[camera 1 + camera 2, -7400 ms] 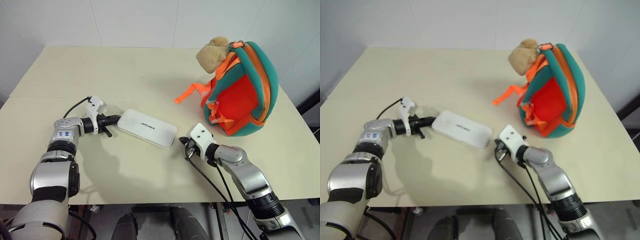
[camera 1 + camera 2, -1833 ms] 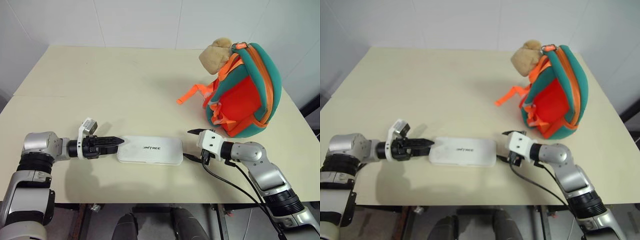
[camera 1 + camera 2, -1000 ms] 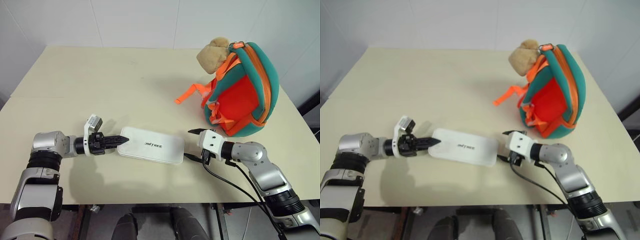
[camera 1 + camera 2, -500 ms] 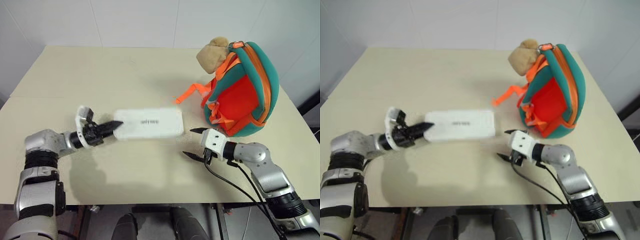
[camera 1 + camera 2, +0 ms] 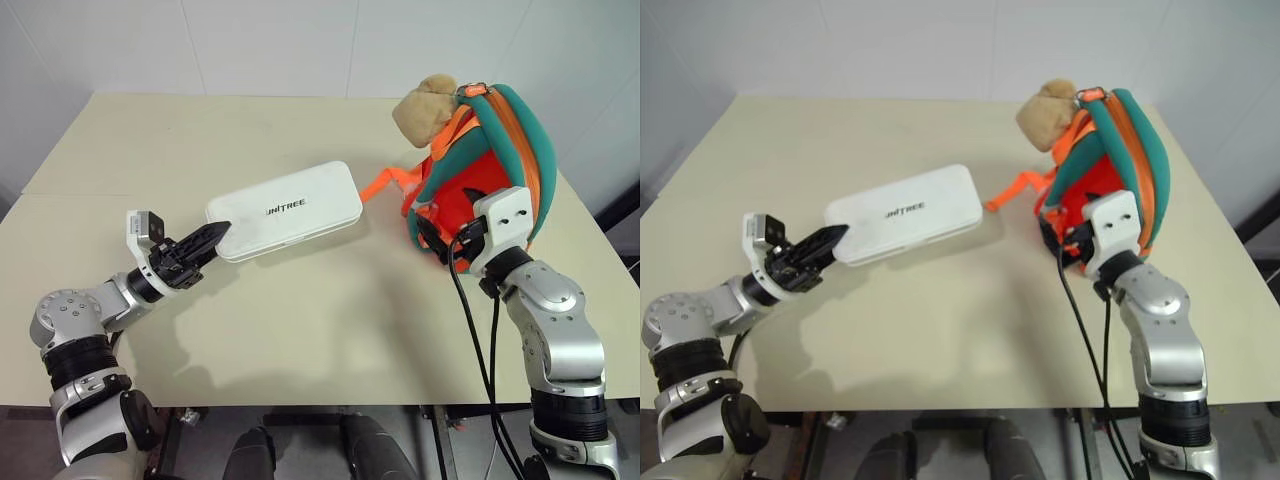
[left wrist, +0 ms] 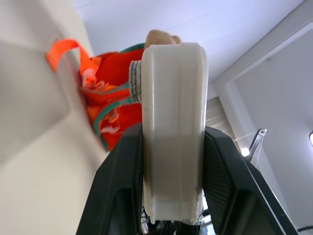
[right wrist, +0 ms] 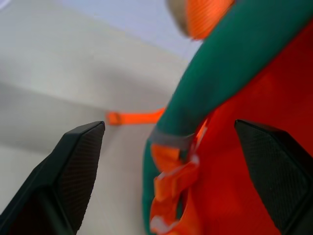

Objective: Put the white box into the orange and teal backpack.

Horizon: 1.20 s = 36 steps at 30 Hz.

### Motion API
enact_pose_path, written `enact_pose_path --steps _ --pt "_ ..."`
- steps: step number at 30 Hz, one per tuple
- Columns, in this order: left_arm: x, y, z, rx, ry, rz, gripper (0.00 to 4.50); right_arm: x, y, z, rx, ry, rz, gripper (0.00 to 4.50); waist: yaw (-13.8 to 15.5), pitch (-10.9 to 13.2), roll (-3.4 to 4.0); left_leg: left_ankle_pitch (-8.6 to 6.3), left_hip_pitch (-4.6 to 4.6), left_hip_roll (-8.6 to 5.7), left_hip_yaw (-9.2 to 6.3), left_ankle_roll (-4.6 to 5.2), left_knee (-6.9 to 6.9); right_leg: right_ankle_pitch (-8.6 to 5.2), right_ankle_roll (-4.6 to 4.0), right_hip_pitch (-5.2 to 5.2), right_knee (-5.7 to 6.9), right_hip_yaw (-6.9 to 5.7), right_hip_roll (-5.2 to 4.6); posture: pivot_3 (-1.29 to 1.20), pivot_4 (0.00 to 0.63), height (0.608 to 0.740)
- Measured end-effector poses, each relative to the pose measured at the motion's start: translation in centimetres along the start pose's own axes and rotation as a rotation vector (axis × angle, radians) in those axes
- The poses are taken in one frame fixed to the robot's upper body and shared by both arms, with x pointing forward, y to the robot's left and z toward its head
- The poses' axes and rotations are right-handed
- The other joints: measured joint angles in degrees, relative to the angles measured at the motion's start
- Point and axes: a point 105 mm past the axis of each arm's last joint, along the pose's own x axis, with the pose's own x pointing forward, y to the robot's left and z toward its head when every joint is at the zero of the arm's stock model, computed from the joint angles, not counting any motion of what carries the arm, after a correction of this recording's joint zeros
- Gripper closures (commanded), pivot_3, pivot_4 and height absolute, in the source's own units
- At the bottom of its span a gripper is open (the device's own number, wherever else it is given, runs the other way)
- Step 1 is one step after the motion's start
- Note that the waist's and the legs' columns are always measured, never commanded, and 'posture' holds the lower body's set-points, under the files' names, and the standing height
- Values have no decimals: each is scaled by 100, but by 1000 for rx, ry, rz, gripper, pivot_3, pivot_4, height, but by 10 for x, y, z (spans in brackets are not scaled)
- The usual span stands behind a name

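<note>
Next, my right gripper takes hold of the backpack by its lower teal edge to bring the backpack to the middle of the table.
The white box, lettered UNITREE, hangs tilted above the table. My left gripper is shut on its near left end. In the left wrist view the box stands edge-on between the two black fingers. The orange and teal backpack stands upright at the right, a tan plush animal at its top. My right gripper is open against the backpack's lower front. In the right wrist view its fingers spread wide on either side of the backpack's teal edge.
The beige table has open surface between the box and its front edge. An orange strap trails from the backpack toward the box. A black cable hangs along my right arm. White walls stand behind the table.
My left gripper has lifted the box off the table and swung it up toward the backpack. My right gripper, now open, has risen from the table to the backpack's front.
</note>
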Motion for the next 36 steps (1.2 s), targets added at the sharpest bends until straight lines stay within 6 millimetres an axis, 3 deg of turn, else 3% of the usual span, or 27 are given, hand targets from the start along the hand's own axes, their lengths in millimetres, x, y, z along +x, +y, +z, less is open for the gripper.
enact_pose_path --steps 12,21,24,36 --pt "1 1 -4 1 -32 36 3215 54 7 -7 140 -33 -78 0 -27 0 0 -1 -2 1 1 -2 -14 0 0 -2 -12 -1 -1 0 150 740" --pt "-5 2 -5 1 -59 51 3215 71 5 -6 164 -84 -114 0 -114 0 0 -2 -4 2 0 -4 -22 0 0 -2 -25 -2 -2 0 150 740" --pt "-6 1 -4 1 -65 49 3215 71 5 -7 164 -85 -113 568 -144 0 0 -2 -5 2 0 -4 -23 0 1 -2 -27 -2 -3 0 150 740" --pt "-5 1 -4 5 -76 51 3215 71 8 -5 170 -96 -71 4319 -171 0 0 -3 -5 2 0 -5 -27 1 2 -1 -33 -2 -2 0 150 740"
